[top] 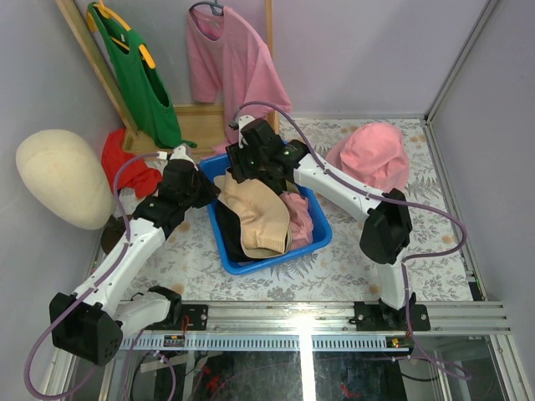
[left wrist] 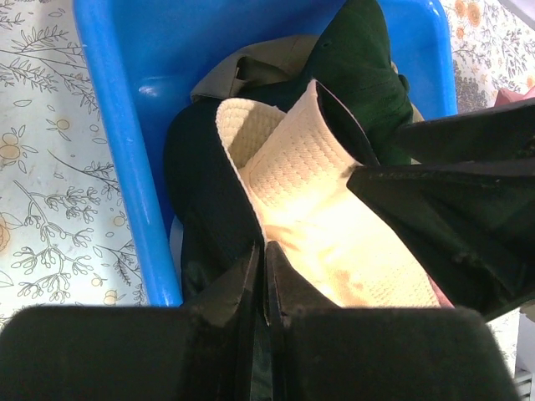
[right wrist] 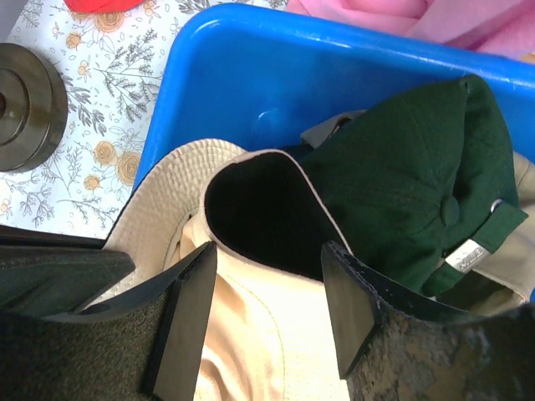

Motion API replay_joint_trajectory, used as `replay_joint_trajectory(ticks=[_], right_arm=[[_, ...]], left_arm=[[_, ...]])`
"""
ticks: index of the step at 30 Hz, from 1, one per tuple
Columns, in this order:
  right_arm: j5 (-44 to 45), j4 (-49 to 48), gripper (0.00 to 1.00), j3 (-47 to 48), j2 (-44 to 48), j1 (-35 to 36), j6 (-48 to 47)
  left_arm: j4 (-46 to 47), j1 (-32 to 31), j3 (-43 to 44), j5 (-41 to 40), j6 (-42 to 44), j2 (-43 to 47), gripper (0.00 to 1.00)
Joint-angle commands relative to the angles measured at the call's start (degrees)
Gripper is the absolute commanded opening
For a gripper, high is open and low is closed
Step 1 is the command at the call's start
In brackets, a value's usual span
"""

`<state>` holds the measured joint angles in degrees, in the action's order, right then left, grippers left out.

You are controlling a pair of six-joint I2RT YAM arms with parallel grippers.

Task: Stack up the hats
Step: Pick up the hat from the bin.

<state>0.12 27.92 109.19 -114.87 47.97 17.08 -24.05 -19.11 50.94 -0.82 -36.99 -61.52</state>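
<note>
My right gripper is to grab the tan hat's rim at the raised fold. The tan hat's opening then stays free to stack over the pink bucket hat (top: 372, 154).
A blue bin (top: 276, 261) holds several hats. On top lies a tan hat (top: 255, 219) with a dark lining, over a black hat (left wrist: 205, 192), a dark green cap (right wrist: 410, 175) and a pink one (top: 303, 225). My left gripper (left wrist: 264, 259) is shut at the bin's left side, with the tan hat's (left wrist: 334, 225) rim running into its tips. My right gripper (right wrist: 267, 313) hangs open over the tan hat (right wrist: 251, 351), its fingers on either side of the raised fold. A pink bucket hat (top: 372, 154) lies on the table at the right.
A cream mannequin head (top: 63, 177) stands at the left beside a red cloth (top: 125, 163). A green T-shirt (top: 138, 79) and a pink T-shirt (top: 230, 63) hang on a wooden rack at the back. A dark round weight (right wrist: 29, 104) sits left of the bin.
</note>
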Motion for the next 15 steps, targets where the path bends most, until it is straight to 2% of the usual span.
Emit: replay_joint_trajectory(ticks=[1,12,15], right_arm=[[-2.26,-0.15,0.6,3.99,-0.76,0.33,-3.69],[-12.32,3.29,0.6,3.43,-1.97,0.33,-8.18],[-12.71,3.72,0.52,2.68,-1.49,0.37,-8.61]], left_arm=[[-0.75,0.15,2.17,0.0,2.22,-0.27,0.02],[-0.48,0.22,2.68,-0.46,2.13,-0.12,0.02],[-0.29,0.19,2.51,-0.4,1.86,-0.14,0.02]])
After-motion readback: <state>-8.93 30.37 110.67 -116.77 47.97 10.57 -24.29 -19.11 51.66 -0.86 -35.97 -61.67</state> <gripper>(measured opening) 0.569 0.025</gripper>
